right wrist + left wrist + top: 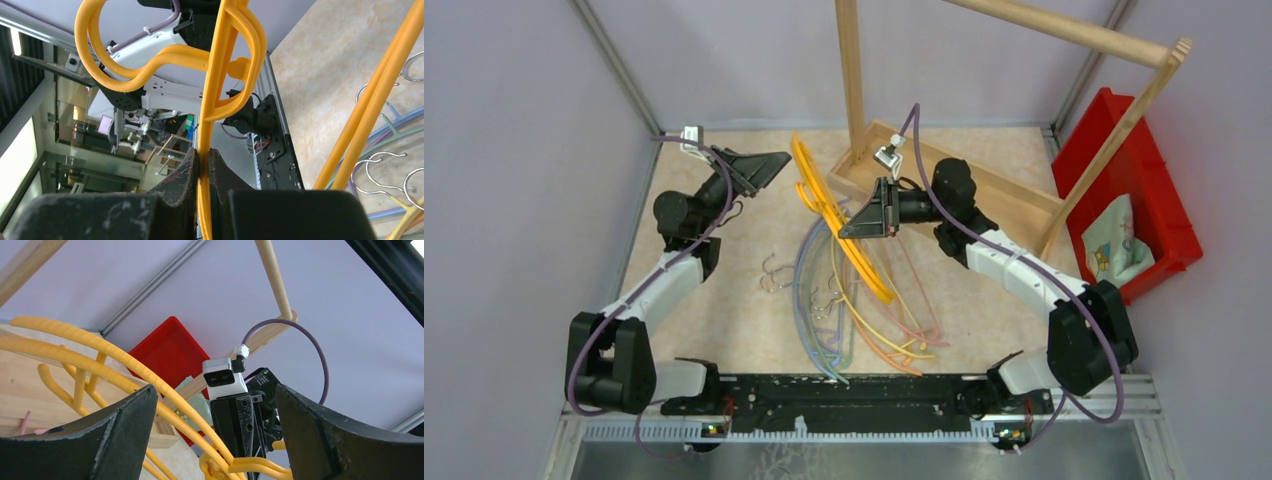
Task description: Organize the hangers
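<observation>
Next, my left gripper grabs the yellow hanger's sloping bar (184, 413), across the hook from my right gripper, and leaves the hook free to hang.
My right gripper (852, 226) is shut on two yellow hangers (844, 225) and holds them tilted above the table. In the right wrist view the fingers (186, 172) pinch the hangers' thin yellow bars (216, 75), with their looped ends above the gripper (202, 156). My left gripper (762, 168) is open and empty, raised to the left of the hangers' top ends. In its wrist view the gripper (215, 390) faces the yellow hangers (125, 369) and the right gripper behind them. Several more hangers (864, 315), blue, green, pink, orange and yellow, lie in a tangled pile on the table.
A wooden rack stands at the back right, with a flat base (984, 190), an upright post (851, 80) and a top bar (1064, 30). A red bin (1159, 215) holding a printed bag sits at the right edge. The hangers' metal hooks (774, 272) lie at the left of the pile.
</observation>
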You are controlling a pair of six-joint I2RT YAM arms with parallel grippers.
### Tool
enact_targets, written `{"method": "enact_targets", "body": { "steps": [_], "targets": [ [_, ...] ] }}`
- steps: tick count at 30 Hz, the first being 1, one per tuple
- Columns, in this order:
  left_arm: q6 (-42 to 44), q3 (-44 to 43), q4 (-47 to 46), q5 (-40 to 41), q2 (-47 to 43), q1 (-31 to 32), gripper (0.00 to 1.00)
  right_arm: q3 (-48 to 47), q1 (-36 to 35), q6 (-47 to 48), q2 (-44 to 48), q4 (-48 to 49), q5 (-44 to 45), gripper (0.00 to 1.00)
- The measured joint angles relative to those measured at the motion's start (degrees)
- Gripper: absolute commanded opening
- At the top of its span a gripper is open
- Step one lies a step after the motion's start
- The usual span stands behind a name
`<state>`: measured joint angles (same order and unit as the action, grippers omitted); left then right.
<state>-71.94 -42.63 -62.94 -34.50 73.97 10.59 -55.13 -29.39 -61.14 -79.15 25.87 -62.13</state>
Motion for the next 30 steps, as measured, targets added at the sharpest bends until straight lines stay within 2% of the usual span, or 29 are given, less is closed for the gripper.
{"method": "enact_targets", "body": {
  "steps": [13, 18, 27, 30],
  "targets": [
    [-0.2, 2.8, 2.8, 0.0, -0.2, 0.9, 0.90, -0.1, -0.5, -0.6, 0.0, 0.6, 0.1, 0.06],
    [0.0, 3.0, 3.9, 0.0, -0.7, 0.9, 0.81, -0.2, -0.5, -2.9, -0.4, 3.5, -0.2, 0.06],
    [-0.3, 2.5, 3.8, 0.7, 1.2, 2.4, 0.79, -0.2, -1.1, -8.4, -2.2, 10.6, -0.9, 0.06],
    [-0.3, 1.2, 3.8, 1.1, 2.4, 3.1, 0.71, -0.2, -1.5, -9.0, -2.8, 11.5, -1.1, 0.06]
  ]
}}
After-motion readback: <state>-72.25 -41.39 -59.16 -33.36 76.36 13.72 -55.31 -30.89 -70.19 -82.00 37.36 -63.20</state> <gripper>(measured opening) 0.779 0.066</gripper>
